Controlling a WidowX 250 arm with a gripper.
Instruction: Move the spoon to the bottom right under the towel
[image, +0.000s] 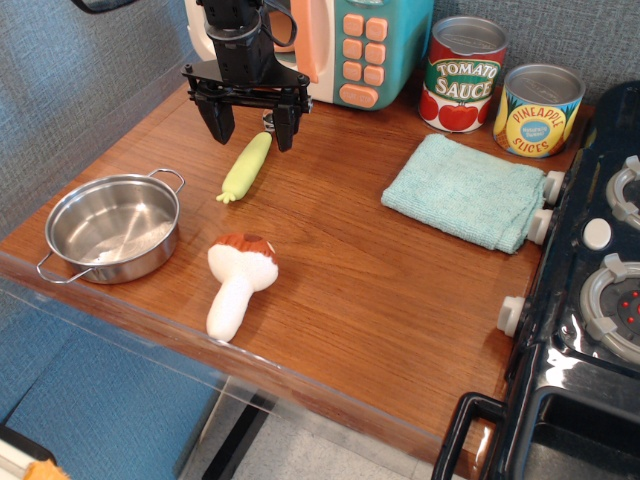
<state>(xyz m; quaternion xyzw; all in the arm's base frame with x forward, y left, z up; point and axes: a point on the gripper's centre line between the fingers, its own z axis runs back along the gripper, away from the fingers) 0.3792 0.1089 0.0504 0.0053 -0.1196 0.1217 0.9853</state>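
Note:
The spoon will next be moved to the spot under the towel (466, 192), so my gripper will grab it by its yellow-green handle (246, 167).
The spoon's pale yellow-green handle (246, 167) lies on the wooden counter at the back left, tail end toward the front. Its silver bowl is mostly hidden behind my gripper. My gripper (251, 132) hangs open above the bowl end of the spoon, one finger on each side, holding nothing. The folded light teal towel (466, 192) lies flat at the right, beside the stove, well away from the gripper.
A steel pot (112, 226) stands at the front left. A plush mushroom (238, 281) lies near the front edge. A toy microwave (345, 45), a tomato sauce can (464, 73) and a pineapple can (540, 108) line the back. A black stove (590, 300) borders the right.

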